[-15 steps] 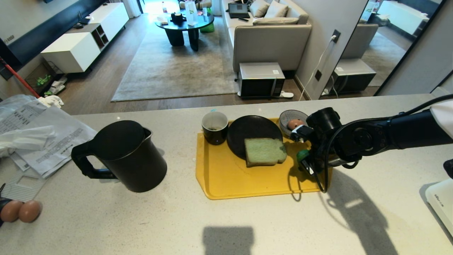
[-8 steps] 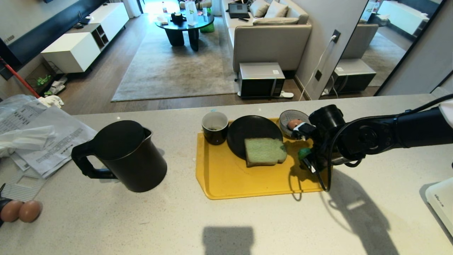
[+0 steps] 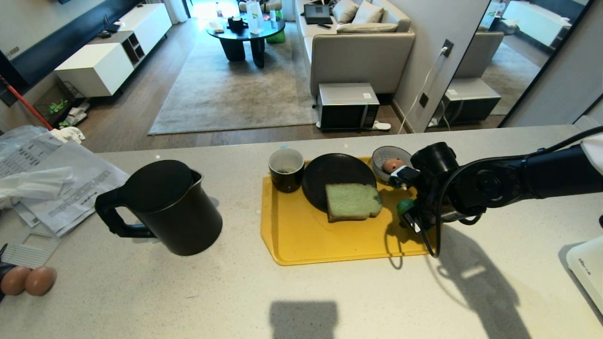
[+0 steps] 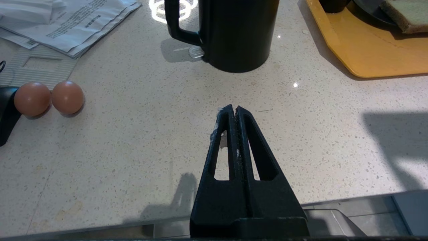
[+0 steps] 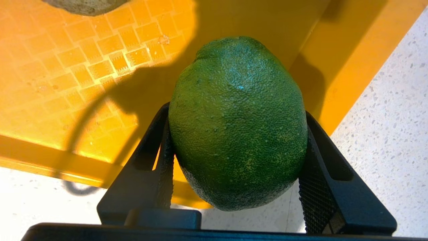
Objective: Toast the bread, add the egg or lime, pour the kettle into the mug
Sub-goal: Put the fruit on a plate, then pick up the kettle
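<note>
The lime [image 3: 404, 205] is low over the yellow tray's bottom and would rest in the tray, so the lime is ready for my right gripper to release now.
My right gripper [image 3: 406, 210] is shut on the lime [image 3: 404, 205], a glossy green fruit held between both fingers [image 5: 237, 124] just above the right edge of the yellow tray [image 3: 320, 240]. The pale green bread [image 3: 352, 201] lies half on a black plate [image 3: 330, 172] on that tray, left of the lime. The black mug [image 3: 286, 169] stands at the tray's far left corner. The black kettle [image 3: 169, 207] stands on the counter further left, handle towards the left. My left gripper [image 4: 235, 108] is shut and empty, parked well above the counter in front of the kettle [image 4: 239, 33].
A small bowl [image 3: 384, 153] with a brown egg [image 3: 392, 165] sits on the tray's far right corner, close to my right wrist. Two more eggs [image 3: 28, 281] lie at the counter's near left. Papers [image 3: 52, 179] cover the far left. A white appliance [image 3: 586, 268] stands at the right edge.
</note>
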`<state>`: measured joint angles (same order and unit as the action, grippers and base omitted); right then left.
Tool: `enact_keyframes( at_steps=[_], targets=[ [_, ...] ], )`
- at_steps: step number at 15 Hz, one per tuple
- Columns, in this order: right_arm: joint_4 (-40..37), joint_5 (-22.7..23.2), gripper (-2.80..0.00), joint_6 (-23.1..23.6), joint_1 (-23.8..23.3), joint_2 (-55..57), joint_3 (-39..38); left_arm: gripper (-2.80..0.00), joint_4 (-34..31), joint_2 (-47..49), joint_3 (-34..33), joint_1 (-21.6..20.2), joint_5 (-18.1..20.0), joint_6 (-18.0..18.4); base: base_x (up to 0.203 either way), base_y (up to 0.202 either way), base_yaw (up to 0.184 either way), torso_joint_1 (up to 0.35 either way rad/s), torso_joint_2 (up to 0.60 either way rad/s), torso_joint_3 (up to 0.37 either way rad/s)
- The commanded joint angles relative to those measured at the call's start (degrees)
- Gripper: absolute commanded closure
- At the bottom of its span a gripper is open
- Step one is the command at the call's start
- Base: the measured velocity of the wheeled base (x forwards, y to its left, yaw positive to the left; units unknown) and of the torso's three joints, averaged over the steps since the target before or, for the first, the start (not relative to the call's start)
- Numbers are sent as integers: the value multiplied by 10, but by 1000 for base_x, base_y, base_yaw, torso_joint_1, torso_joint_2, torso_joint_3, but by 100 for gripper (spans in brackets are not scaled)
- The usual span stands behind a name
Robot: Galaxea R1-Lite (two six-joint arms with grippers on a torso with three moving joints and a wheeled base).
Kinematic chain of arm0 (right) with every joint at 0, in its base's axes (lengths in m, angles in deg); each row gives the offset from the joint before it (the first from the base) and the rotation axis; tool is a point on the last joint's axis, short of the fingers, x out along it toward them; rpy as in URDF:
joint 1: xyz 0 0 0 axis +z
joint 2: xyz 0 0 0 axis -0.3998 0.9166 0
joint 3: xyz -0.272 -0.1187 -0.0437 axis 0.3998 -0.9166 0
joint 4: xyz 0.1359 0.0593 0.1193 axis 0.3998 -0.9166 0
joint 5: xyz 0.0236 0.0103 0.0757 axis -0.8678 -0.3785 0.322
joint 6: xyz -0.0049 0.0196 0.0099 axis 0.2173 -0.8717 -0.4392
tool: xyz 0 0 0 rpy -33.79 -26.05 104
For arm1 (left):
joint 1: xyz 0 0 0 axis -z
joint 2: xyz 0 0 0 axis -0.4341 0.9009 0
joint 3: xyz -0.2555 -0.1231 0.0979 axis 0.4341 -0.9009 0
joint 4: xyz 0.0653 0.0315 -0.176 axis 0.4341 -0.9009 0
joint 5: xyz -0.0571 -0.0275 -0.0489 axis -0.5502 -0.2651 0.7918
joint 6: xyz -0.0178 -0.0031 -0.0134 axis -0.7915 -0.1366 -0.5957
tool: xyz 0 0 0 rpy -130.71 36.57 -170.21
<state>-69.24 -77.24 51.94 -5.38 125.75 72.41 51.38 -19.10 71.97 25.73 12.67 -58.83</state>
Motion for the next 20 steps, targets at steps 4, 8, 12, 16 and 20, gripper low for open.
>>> enact_keyframes(
  at_steps=[4, 8, 12, 16, 20],
  targets=[
    [0, -3, 0, 2, 0, 4, 3, 0, 0, 0, 0, 0, 0, 0, 0, 0, 0, 0, 0, 0],
    [-1, -9, -280, 2, 1, 4, 4, 0, 0, 0, 0, 0, 0, 0, 0, 0, 0, 0, 0, 0],
    [0, -7, -280, 0, 0, -7, 3, 0, 0, 0, 0, 0, 0, 0, 0, 0, 0, 0, 0, 0],
    [-2, -2, -280, -1, 0, -72, -15, 0, 0, 0, 0, 0, 0, 0, 0, 0, 0, 0, 0, 0],
    [-2, 0, 0, -22, -5, -162, -39, 0, 0, 0, 0, 0, 0, 0, 0, 0, 0, 0, 0, 0]
  ],
)
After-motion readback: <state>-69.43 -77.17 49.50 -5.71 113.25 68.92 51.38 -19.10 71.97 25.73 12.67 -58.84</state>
